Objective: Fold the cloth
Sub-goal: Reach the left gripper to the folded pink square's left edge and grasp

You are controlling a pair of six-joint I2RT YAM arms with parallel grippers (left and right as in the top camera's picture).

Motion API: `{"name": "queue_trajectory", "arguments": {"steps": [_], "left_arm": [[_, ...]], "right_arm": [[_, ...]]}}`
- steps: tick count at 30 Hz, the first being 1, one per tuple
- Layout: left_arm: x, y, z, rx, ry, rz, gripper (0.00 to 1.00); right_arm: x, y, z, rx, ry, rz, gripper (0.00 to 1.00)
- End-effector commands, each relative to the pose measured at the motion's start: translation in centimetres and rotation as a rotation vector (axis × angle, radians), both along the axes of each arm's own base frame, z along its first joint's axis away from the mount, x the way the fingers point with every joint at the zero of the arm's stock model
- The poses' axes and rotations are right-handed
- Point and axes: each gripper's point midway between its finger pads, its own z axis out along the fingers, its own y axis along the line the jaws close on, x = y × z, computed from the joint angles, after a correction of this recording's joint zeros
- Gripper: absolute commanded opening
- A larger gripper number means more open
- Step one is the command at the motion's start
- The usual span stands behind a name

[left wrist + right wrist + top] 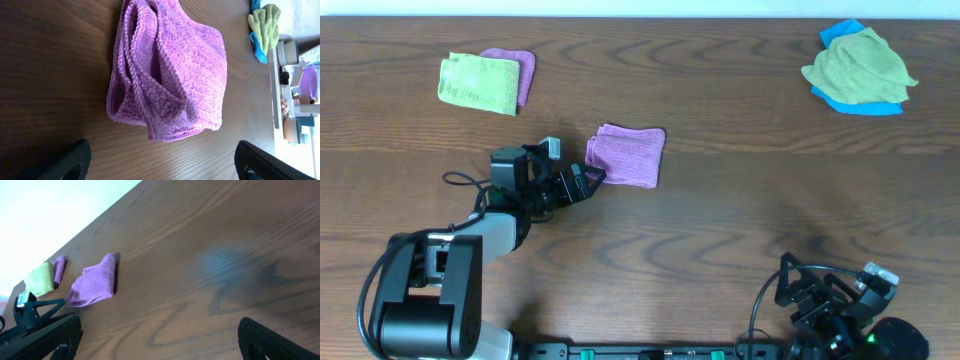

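Note:
Next, my left gripper grabs the lilac towel's near corner (604, 176) (162, 123) through its layered edges, to lay it still folded on the lime-green cloth.
The cloth (628, 155) is a lilac fuzzy towel lying folded into a small thick bundle in the middle of the table. The left wrist view shows the cloth (170, 70) with its layered edges facing the camera. My left gripper (588, 180) sits just off the bundle's lower left edge, open. In its own view the left gripper (162, 167) has bare wood between its fingers and does not touch the towel. My right gripper (798, 283) is raised high above the table's front right, open and empty. In the right wrist view the right gripper (160, 340) faces bare table, with the cloth (92, 285) far off to the left.
A lime-green cloth (478, 82) lies folded on another purple one (520, 70) at the back left. A green cloth (860, 65) sits crumpled over a blue cloth (865, 105) at the back right. Containers (295, 85) stand beyond the table's edge.

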Motion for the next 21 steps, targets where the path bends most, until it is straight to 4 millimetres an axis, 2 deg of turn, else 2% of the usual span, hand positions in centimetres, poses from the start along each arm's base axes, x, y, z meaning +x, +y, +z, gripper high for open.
{"name": "queue_trajectory", "arguments": {"steps": [1, 21], "left_arm": [[-0.3, -0.5, -0.1, -0.018, 0.006, -0.026, 0.93], [0.1, -1.7, -3.2, -0.098, 0.082, -0.012, 0.92]], "right_arm": [[0.0, 0.0, 0.0, 0.014, -0.002, -0.008, 0.99], [0.0, 0.0, 0.0, 0.014, -0.002, -0.008, 0.99]]}}
